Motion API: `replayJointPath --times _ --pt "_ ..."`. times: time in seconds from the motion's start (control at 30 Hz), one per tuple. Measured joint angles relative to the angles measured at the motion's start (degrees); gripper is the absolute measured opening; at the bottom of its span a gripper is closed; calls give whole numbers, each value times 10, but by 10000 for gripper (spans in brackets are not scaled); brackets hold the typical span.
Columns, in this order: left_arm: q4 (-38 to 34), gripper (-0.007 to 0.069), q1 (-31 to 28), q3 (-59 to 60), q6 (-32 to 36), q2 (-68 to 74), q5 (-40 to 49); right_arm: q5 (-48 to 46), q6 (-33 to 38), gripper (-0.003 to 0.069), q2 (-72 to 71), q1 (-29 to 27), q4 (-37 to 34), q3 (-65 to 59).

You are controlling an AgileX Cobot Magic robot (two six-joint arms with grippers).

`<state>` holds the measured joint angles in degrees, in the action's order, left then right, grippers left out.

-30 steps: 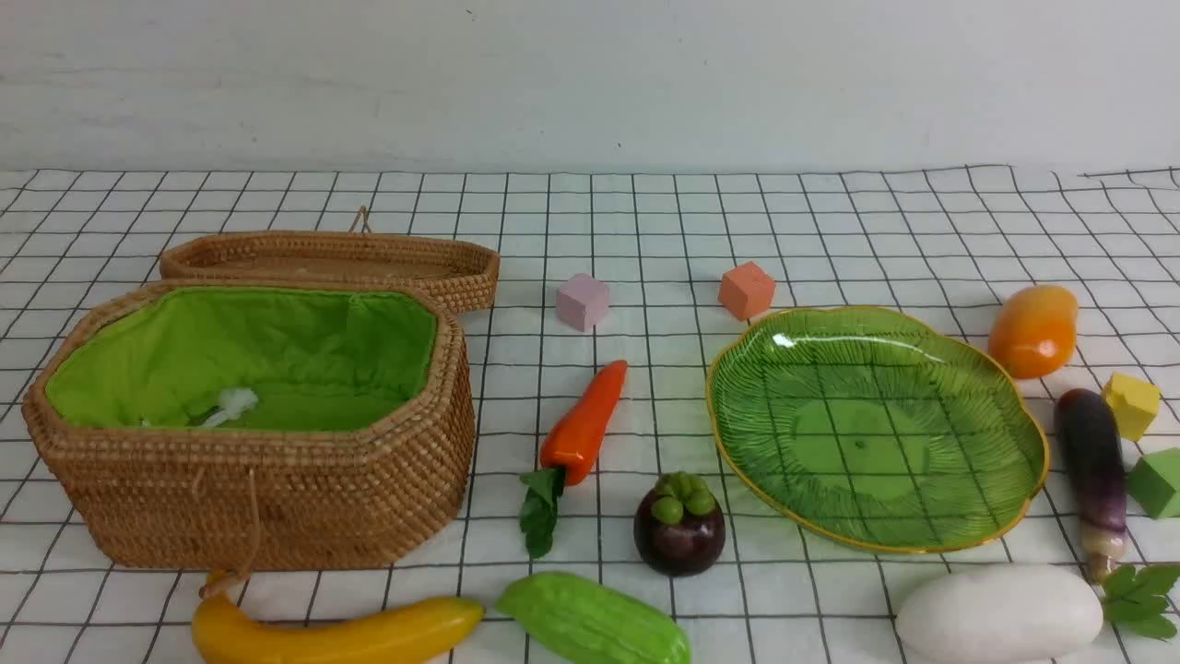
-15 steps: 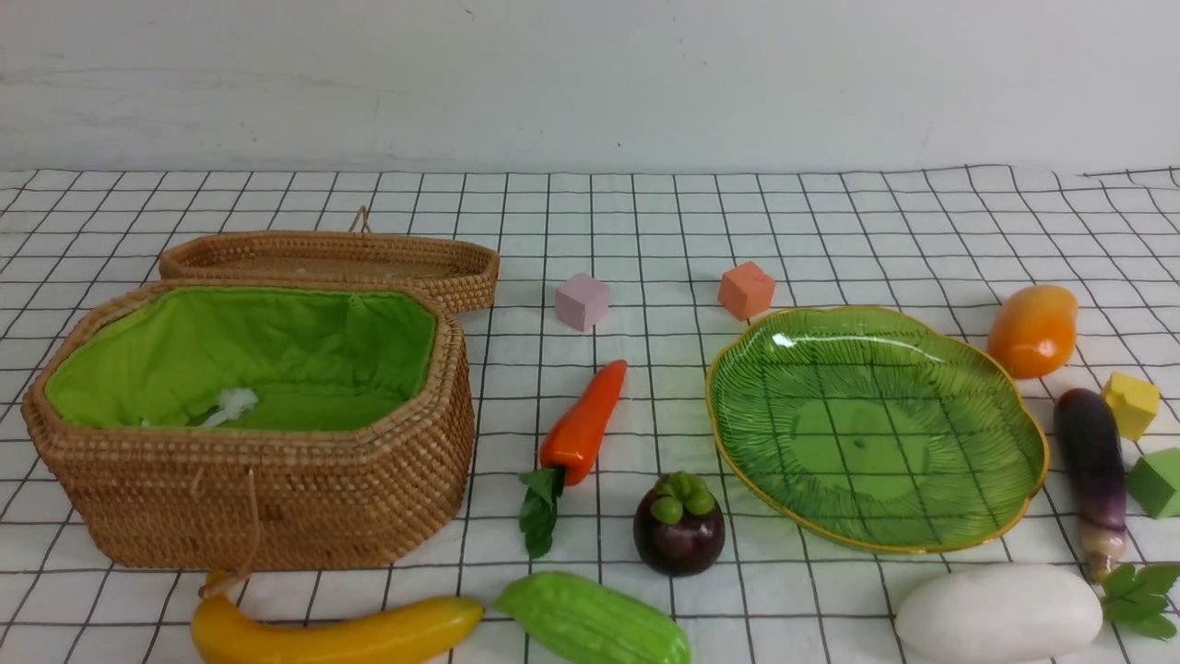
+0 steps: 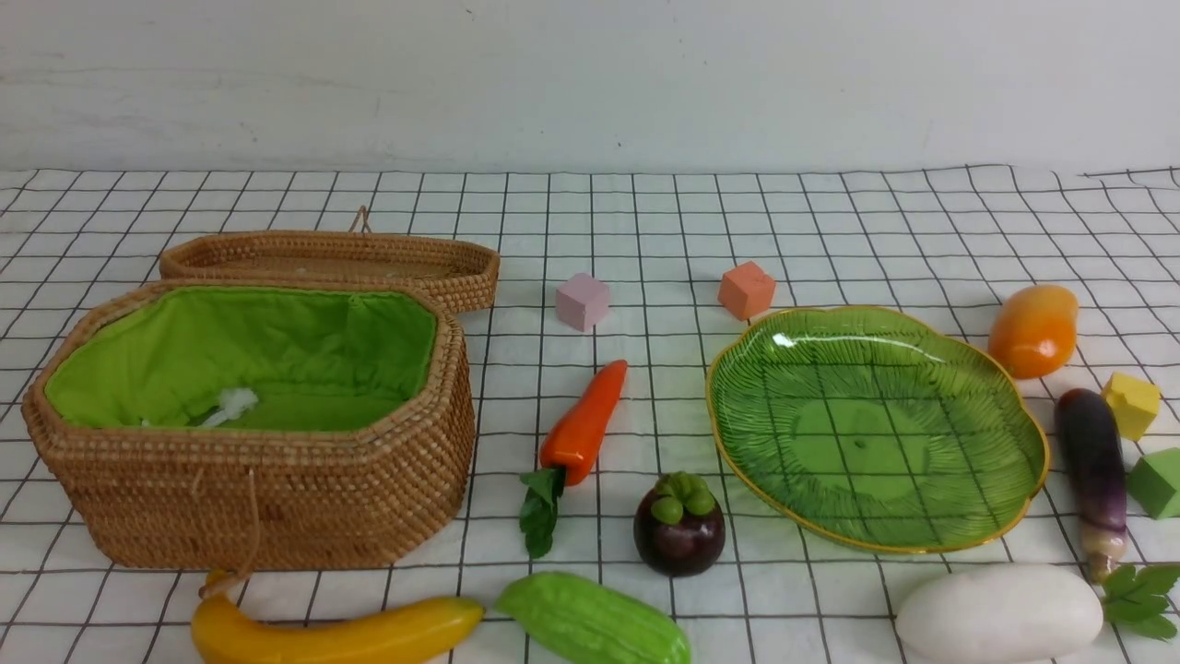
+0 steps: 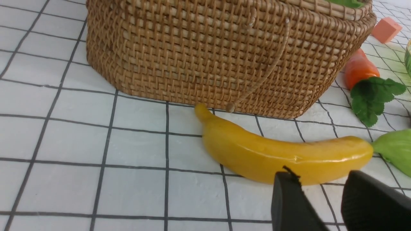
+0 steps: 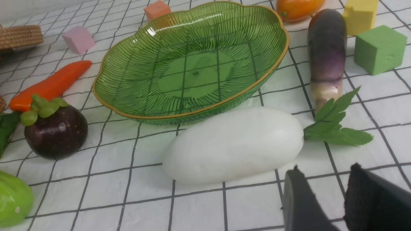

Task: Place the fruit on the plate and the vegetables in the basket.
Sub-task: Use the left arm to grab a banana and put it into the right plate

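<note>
My left gripper will grab the yellow banana in front of the basket next, because the banana is a fruit and needs to go on the green plate.
The banana [image 3: 332, 632] lies in front of the empty basket [image 3: 277, 498], tip to tip with the gourd [image 3: 595, 622]. Between basket and empty plate [image 3: 876, 424] lie the carrot [image 3: 584, 424] and the mangosteen [image 3: 679, 526]. The mango [image 3: 1034, 330], eggplant [image 3: 1092, 466] and radish [image 3: 1000, 613] are near the plate's right side. Neither gripper appears in the front view. My left gripper [image 4: 321, 176] hangs open just short of the banana [image 4: 282, 157], holding nothing. My right gripper [image 5: 324, 168] is open and empty near the radish [image 5: 234, 144].
The shallow woven lid [image 3: 332, 263] lies behind the basket. A pink cube [image 3: 583, 302] and an orange cube [image 3: 746, 290] sit behind the plate. A yellow cube [image 3: 1131, 404] and a green cube [image 3: 1157, 481] stand right of the eggplant.
</note>
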<state>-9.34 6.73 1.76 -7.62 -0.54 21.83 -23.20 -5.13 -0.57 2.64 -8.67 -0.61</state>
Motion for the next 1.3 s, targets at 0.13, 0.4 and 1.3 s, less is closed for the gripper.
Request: replayJointPath --times 0.13,0.4,1.3 --pt "3 239 0 0 0 0 -6 0 0 238 0 0 0 0" --pt "-150 239 0 0 -93 0 -107 0 0 238 0 0 0 0" --pt "-198 -13 0 -366 145 410 270 85 -106 238 0 0 -61 -8"
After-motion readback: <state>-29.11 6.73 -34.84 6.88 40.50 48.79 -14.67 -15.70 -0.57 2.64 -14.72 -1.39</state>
